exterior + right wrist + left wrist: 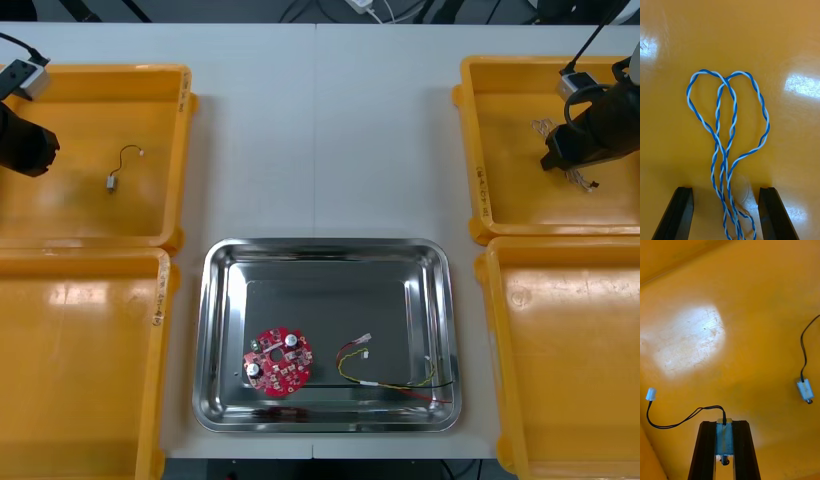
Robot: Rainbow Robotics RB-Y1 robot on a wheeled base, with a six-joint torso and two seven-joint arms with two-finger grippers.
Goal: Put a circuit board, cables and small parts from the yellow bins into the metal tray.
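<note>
The twisted cable's loops fan out wide, so the robot's right gripper needs to grip the cable next by its gathered middle, where the cable's parts run close together.
In the left wrist view my left gripper [724, 423] is shut on the metal end piece of a black cable [681, 422]. That cable trails off to a white plug. From the front, this gripper [25, 150] hangs over the far left yellow bin [60, 215]. My right gripper [724, 191] stands open over the far right yellow bin [520, 200]. A looped blue and white twisted cable [720, 123] lies on the bin floor, running between its fingers [681, 210]. The metal tray [330, 245] holds a round red circuit board [278, 362] and a red and yellow cable [390, 375].
A second black cable with a small metal part [112, 181] lies on the far left bin's floor, also seen as the small metal part [805, 390] beside my left fingers. The two near yellow bins [80, 360] [570, 360] flank the tray.
</note>
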